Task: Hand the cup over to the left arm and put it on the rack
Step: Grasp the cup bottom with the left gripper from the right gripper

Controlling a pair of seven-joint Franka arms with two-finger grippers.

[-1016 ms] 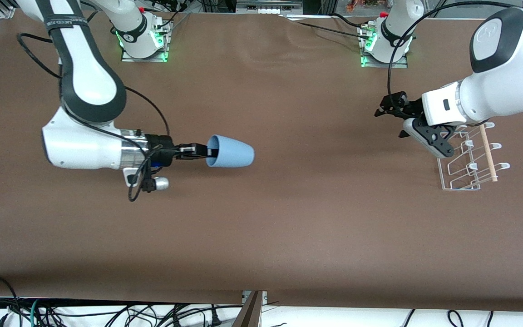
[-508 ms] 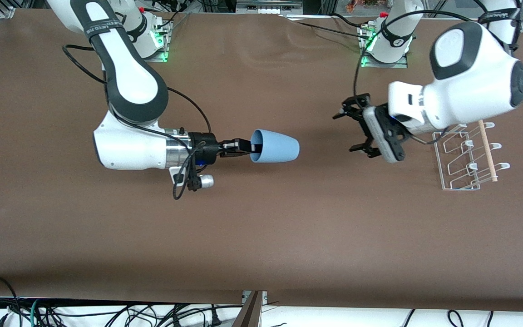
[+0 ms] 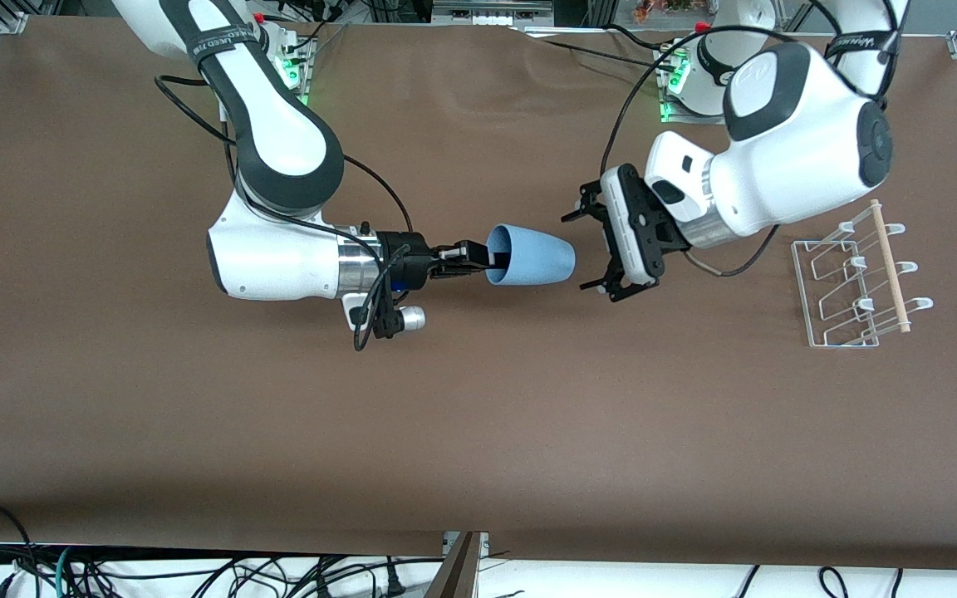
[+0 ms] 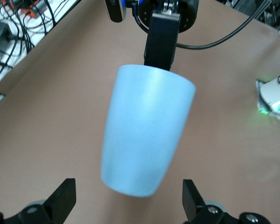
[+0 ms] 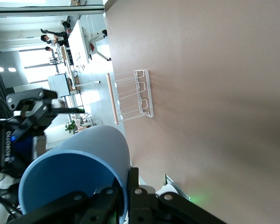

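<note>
I will next use my left gripper to grab the light-blue cup by its narrow bottom end, and then I will place it on the white wire rack.
The light-blue cup hangs on its side over the middle of the table. My right gripper is shut on the cup's rim, one finger inside and one outside. The cup's narrow bottom points at my left gripper, which is open and empty just beside it. In the left wrist view the cup fills the middle, its bottom level with my spread black fingers and not touching them. The white wire rack with its wooden dowel stands at the left arm's end of the table; it also shows in the right wrist view.
The brown table cloth lies bare around the arms. Cables trail from both arm bases at the table's robot edge. More cables hang below the table's edge nearest the front camera.
My right gripper carried the cup toward the left arm's end. My left gripper swung away from the rack toward the cup and now faces its bottom, fingers spread.
</note>
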